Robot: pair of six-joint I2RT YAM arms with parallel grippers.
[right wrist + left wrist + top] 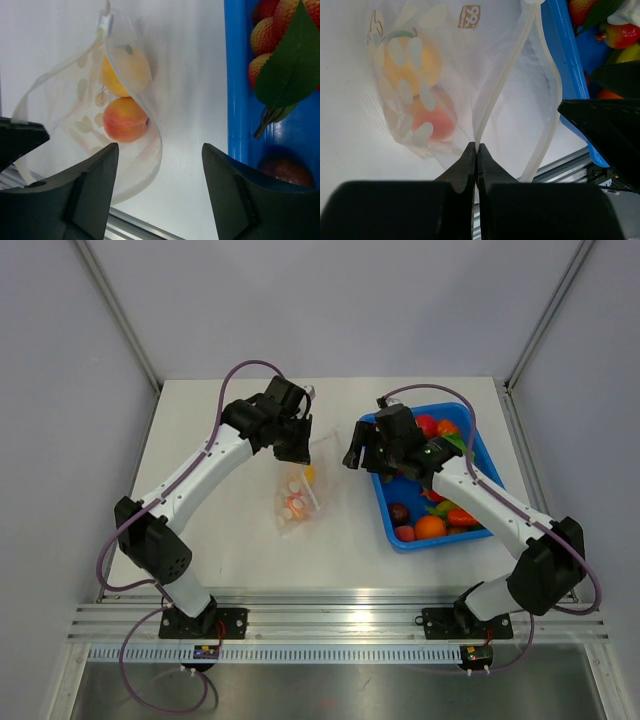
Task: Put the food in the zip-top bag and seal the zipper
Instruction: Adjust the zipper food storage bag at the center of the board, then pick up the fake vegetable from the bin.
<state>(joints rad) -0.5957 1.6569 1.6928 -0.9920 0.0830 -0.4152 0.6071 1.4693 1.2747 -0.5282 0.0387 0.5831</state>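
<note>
My right gripper should next grip the leafy green vegetable in the blue tray, as the zip-top bag's opening is already spread for the food.
The clear dotted zip-top bag (pixel 298 498) lies on the white table left of the blue tray (pixel 392 530). It holds a yellow-orange fruit (pixel 412 62) and a peach (pixel 434 122), which also show in the right wrist view (pixel 125 72) (pixel 125 120). My left gripper (pixel 476 146) is shut on one lip of the bag's mouth, on the white zipper strip (pixel 507 75); the other lip (pixel 551 100) bows away, so the mouth gapes. My right gripper (pixel 159 146) is open and empty, over bare table between bag (pixel 75 100) and tray (pixel 235 75).
The tray holds several more toy foods: red lychees with a green leaf (pixel 295 55), a dark fruit (pixel 282 170), an orange (pixel 431 526), red and yellow pieces. Aluminium rails (pixel 330 620) run along the table's near edge. Grey walls enclose the table.
</note>
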